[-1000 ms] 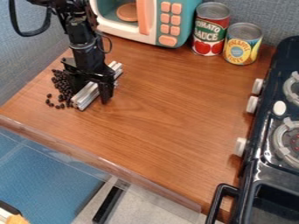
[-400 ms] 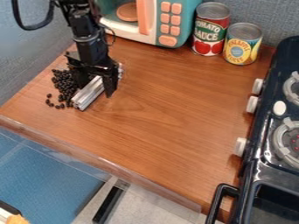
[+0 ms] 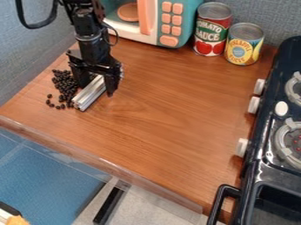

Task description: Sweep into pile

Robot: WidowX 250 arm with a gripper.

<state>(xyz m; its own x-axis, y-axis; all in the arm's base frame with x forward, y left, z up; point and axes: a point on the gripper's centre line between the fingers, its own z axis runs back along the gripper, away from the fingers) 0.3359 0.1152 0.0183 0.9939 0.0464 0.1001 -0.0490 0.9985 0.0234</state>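
Note:
The gripper already holds the silvery metal bar by its upper part and should next lift it over to the other side of the black beans, so that it can sweep them into a pile from there.
The black gripper (image 3: 97, 88) hangs low over the left part of the wooden counter. Its fingers are open around a silver ridged metal bar (image 3: 89, 95), one on either side, and cover much of the bar's upper part. The bar lies at a slant, its lower left end out in front of the gripper. Beside the bar's left side is a pile of small black beans (image 3: 63, 81), partly behind the left finger. A few loose beans (image 3: 49, 101) lie lower left of the pile.
A toy microwave (image 3: 167, 26) stands at the back, with a red tomato can (image 3: 211, 35) and a yellow can (image 3: 243, 46) to its right. The black toy stove (image 3: 267, 154) lines the right side. The counter's front edge (image 3: 100, 162) runs diagonally below.
The gripper has shifted back and slightly right along the still bar, showing more of the bar's lower part. The bar's lower end and the beans look unmoved.

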